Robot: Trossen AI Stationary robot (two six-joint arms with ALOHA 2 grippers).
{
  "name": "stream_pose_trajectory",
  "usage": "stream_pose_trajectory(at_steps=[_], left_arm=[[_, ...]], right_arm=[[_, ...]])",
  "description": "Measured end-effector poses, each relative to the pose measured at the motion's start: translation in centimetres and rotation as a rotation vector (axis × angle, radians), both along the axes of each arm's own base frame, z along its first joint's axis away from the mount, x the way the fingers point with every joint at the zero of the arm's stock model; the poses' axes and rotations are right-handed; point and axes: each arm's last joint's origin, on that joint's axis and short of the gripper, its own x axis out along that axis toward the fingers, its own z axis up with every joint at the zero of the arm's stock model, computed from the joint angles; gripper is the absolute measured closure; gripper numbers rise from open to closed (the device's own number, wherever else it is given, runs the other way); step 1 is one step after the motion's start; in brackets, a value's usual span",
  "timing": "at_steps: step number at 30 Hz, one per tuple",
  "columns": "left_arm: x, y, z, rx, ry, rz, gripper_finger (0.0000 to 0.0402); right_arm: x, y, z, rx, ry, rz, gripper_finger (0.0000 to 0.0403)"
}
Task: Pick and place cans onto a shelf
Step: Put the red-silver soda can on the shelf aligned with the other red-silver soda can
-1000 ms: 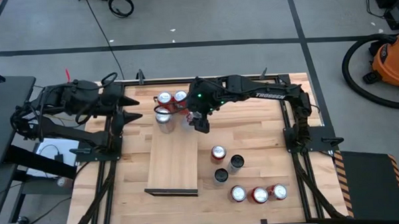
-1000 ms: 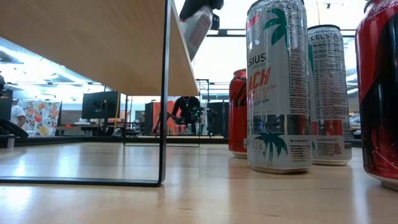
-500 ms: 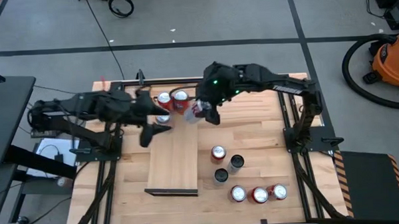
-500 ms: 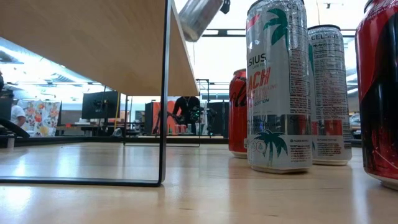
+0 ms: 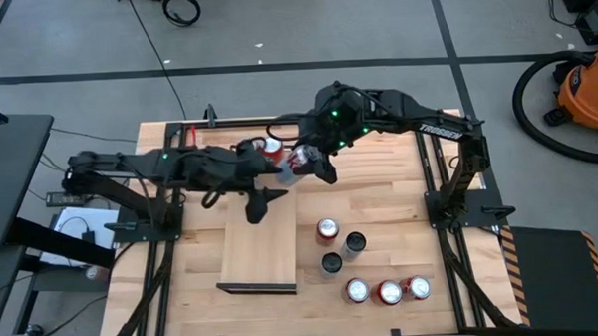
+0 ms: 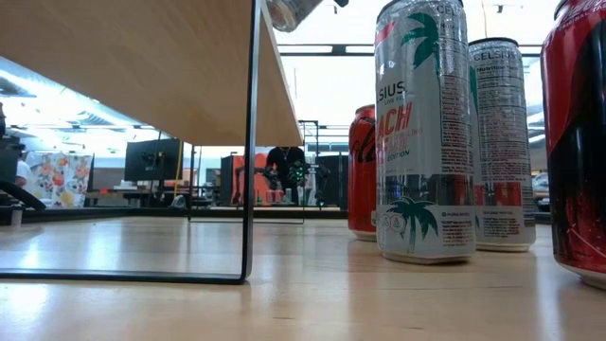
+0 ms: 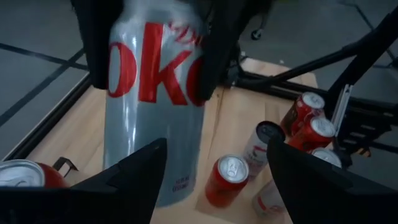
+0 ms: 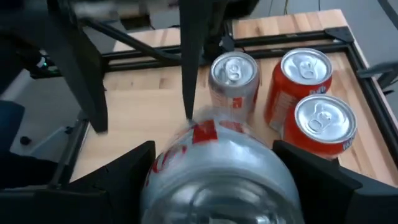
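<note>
The silver can is tilted above the light wooden shelf. My right gripper needs to keep holding the can and lower about 12 cm, moving about 7 cm across toward the other silver can, until it rests on the shelf, and only then let go.
My right gripper (image 5: 314, 163) is shut on a silver can with red lettering (image 7: 155, 93), held in the air over the far end of the shelf (image 5: 262, 239), a light wooden board. The can also shows in the low view (image 6: 289, 11). My left gripper (image 5: 263, 196) is open, reaching across the shelf, with its fingertips close to the can's lower end (image 7: 177, 186), not around it; I cannot tell if they touch it. Two red cans (image 8: 305, 74) (image 8: 323, 124) and a silver can (image 8: 233, 74) stand on the shelf's far end. My right gripper pinches the silver can's body between its two fingers (image 7: 217, 50), one on each side of its upper part (image 7: 186, 43). The fingers come from above, slanting, along the can. The can is tilted and lifted clear of the shelf.
Several more cans stand on the tabletop right of the shelf: a red one (image 5: 327, 229), two dark ones (image 5: 354, 244) (image 5: 331, 263), and a row near the front edge (image 5: 388, 292). Bare tabletop (image 5: 380, 195) lies between them and the right arm.
My left gripper has reached from the table's left edge toward its right, over the shelf, up to the held can. My right gripper has risen and gone a little toward the far right with the silver can, which stays tilted and clear.
</note>
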Motion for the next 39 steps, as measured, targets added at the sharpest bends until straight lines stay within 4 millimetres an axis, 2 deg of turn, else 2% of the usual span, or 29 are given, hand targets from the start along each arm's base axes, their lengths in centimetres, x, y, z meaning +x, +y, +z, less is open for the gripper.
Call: stream_pose_trajectory(at_steps=[7,9,13,16,22,27,32,39], left_arm=[[0.5,-0.1,-0.6,0.005,0.032,0.002,0.0114],[-0.2,0.0,-0.3,0.007,0.040,0.003,0.0114],[-2.9,0.4,0.9,0.007,0.035,0.006,0.0114],[-5.0,0.7,1.8,0.000,0.021,0.008,0.0114],[-9.2,1.2,3.3,-0.002,-0.029,0.006,0.0114],[-12.1,1.6,4.1,-0.006,-0.067,0.007,0.0114],[-13.9,1.8,4.4,-0.010,-0.090,0.008,0.0114],[-15.2,2.0,4.3,-0.028,-0.068,0.016,0.0114]], right_arm=[[0.5,0.0,0.7,0.037,-0.079,-0.021,0.0084],[0.5,0.1,0.7,0.031,-0.079,-0.027,0.0084],[0.8,0.1,0.4,0.020,-0.065,-0.037,0.0084],[1.6,0.3,-0.6,-0.022,-0.054,-0.064,0.0084],[3.8,0.8,-4.0,-0.035,-0.073,-0.113,0.0084],[4.8,1.3,-6.8,-0.080,-0.077,-0.166,0.0084],[5.4,1.5,-9.5,-0.074,-0.078,-0.193,0.0084],[5.5,1.3,-11.1,-0.095,-0.076,-0.220,0.0084]])
